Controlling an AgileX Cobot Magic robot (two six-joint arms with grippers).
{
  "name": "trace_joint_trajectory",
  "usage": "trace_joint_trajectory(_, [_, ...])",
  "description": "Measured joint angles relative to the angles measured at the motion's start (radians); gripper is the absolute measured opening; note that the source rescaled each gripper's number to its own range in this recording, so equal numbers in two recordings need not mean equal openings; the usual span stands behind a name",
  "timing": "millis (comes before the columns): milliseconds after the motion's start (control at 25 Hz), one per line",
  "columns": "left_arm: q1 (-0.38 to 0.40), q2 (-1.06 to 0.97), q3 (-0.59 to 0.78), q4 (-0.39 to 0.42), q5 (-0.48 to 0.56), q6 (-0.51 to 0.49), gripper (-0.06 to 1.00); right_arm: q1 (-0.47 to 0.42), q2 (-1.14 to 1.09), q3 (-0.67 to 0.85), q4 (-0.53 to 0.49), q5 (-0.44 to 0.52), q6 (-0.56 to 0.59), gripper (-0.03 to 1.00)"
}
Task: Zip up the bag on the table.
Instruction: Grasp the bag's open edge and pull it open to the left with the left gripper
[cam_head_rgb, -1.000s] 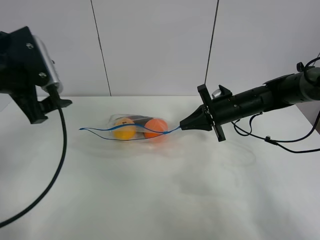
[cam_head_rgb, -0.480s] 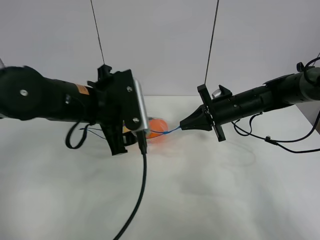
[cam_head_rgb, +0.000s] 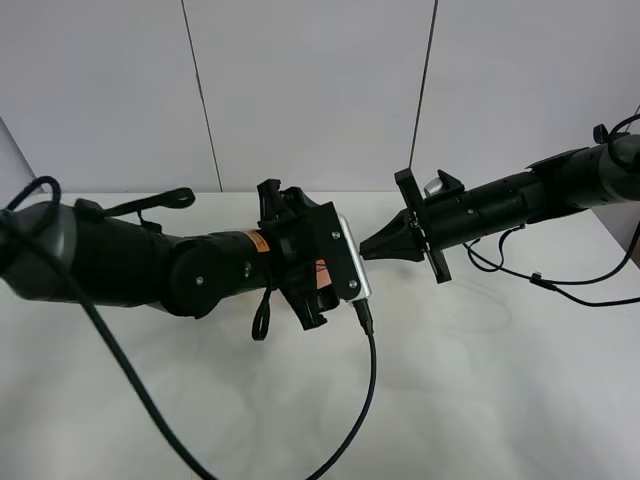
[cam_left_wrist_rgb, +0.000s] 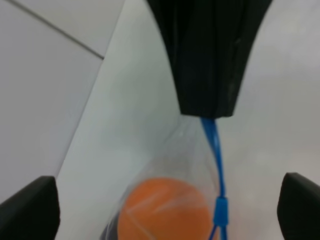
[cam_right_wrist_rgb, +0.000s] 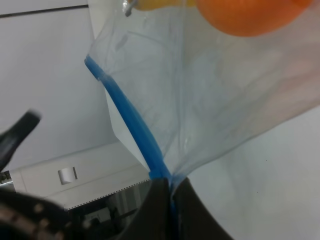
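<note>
The blue zipper needs to zip the bag closed, so my left gripper should grab it by its slider (cam_left_wrist_rgb: 221, 212) next.
The bag (cam_left_wrist_rgb: 172, 162) is clear plastic with a blue zipper strip (cam_left_wrist_rgb: 215, 147) and an orange fruit (cam_left_wrist_rgb: 162, 210) inside. It lies on the white table (cam_head_rgb: 480, 380). My right gripper (cam_head_rgb: 368, 249) is shut on the end of the zipper strip, as the right wrist view shows (cam_right_wrist_rgb: 167, 200). My left arm (cam_head_rgb: 230, 265) reaches across the middle and hides nearly all of the bag in the high view. My left gripper (cam_left_wrist_rgb: 165, 202) is open. One finger (cam_left_wrist_rgb: 30, 207) stands on each side of the bag, close to the right gripper's tip (cam_left_wrist_rgb: 207, 105).
The left arm's black cable (cam_head_rgb: 370, 370) hangs down over the table's front. The right arm's cables (cam_head_rgb: 560, 285) loop over the table at the right. A grey panelled wall (cam_head_rgb: 310, 90) stands behind the table.
My left arm has swung in from the far left, across the bag, to just short of the right gripper. The right gripper has stayed still, holding the strip.
</note>
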Motion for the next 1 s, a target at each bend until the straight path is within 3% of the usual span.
trace_joint_trajectory(80, [-0.001,0.023,0.0,0.0,-0.031,-0.004,0.93,0.0,0.0,0.0,0.0,0.0,0.0,0.0])
trace_joint_trajectory(320, [-0.001,0.042,0.0,0.0,-0.056,-0.026,0.5,0.0,0.0,0.0,0.001,0.0,0.0,0.0])
trace_joint_trajectory(440, [-0.002,0.044,0.0,0.0,-0.053,-0.028,0.35,0.0,-0.001,0.0,0.004,-0.001,0.0,0.0])
trace_joint_trajectory(800, [-0.002,0.045,0.019,0.0,-0.028,-0.028,0.27,0.0,-0.002,-0.002,0.004,-0.001,0.0,0.0])
trace_joint_trajectory(1000, [-0.002,0.045,0.034,0.011,-0.028,-0.028,0.15,0.0,-0.003,-0.002,0.003,-0.001,0.0,0.0])
